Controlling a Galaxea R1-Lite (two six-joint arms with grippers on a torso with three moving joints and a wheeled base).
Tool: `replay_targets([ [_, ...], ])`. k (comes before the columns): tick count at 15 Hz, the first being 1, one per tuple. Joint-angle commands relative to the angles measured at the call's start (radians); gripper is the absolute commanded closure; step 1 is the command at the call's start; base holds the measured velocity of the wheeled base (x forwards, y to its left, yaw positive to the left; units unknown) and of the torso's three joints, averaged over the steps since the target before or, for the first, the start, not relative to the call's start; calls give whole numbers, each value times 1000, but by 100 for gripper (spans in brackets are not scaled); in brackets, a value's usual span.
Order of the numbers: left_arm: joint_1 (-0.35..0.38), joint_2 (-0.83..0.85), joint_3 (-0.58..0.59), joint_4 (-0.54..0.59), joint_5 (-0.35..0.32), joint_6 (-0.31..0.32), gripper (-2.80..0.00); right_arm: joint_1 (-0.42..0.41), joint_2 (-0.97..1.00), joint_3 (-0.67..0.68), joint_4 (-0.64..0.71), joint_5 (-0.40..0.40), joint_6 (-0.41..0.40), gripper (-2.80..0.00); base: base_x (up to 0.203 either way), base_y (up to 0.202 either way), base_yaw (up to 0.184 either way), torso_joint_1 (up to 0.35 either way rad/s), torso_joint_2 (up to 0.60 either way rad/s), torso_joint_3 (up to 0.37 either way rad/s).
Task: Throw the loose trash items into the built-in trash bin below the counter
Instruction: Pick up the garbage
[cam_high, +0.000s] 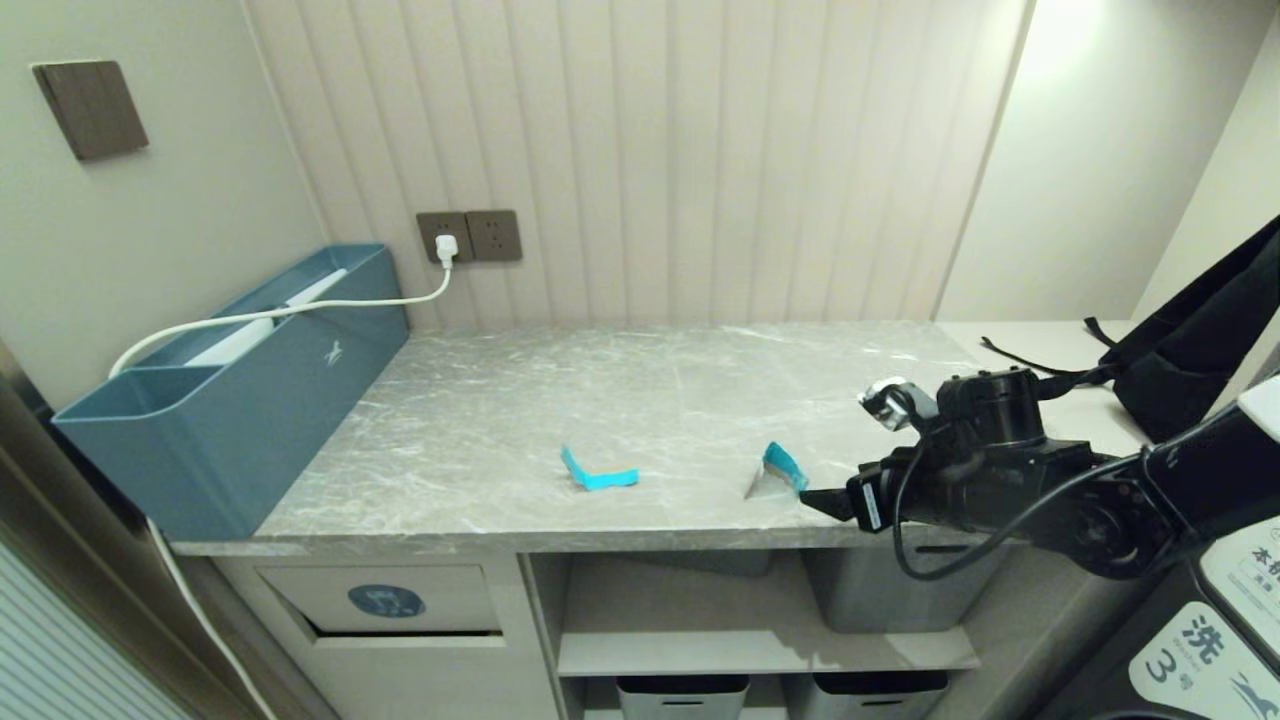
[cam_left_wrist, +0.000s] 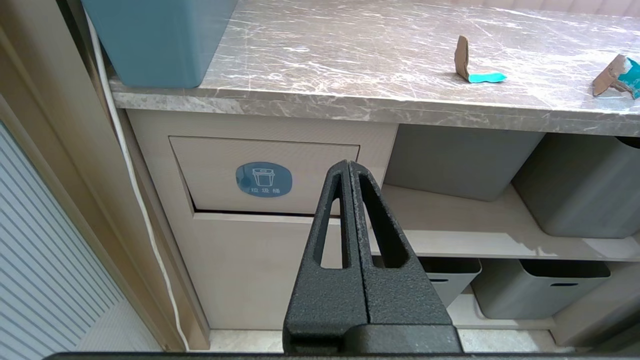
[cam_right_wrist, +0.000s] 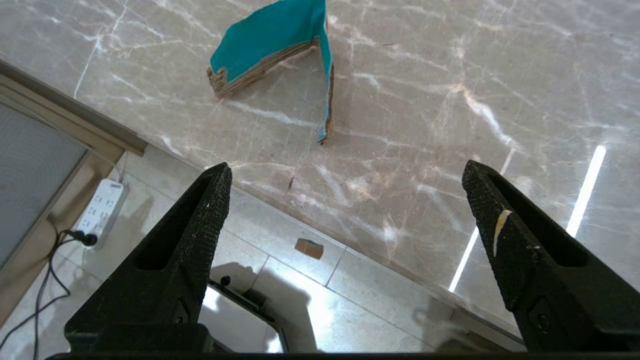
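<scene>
The near end of the cardboard piece is beyond my right gripper's fingers, so closing now would miss it. My right gripper moves forward, then closes on that end.
Two loose trash items lie on the grey marble counter: a bent turquoise strip and a folded turquoise-and-tan cardboard piece near the front edge. My right gripper hovers open over the counter's front edge, just right of the cardboard piece and holding nothing. A small tan scrap lies on the floor below. The trash bin flap, with its blue sticker, sits under the counter's left end. My left gripper is shut and empty, parked low in front of the flap.
A blue organiser box with a white cable stands at the counter's left end. A black bag with straps rests at the right. Grey tubs fill the shelves under the counter. A white power strip lies on the floor.
</scene>
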Motion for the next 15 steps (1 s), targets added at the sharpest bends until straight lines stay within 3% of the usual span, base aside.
replay_targets([
  [1,0,2,2,-2,0,-1,0,6,16,-12,-4,0,-1,-280,0,0,0,0,0,0],
  [5,0,0,2,-1,0,-1,0,38,47,-70,-5,-81,-2,-280,0,0,0,0,0,0],
  [15,0,2,2,-2,0,-1,0,56,96,-87,-5,-170,-8,-280,0,0,0,0,0,0],
])
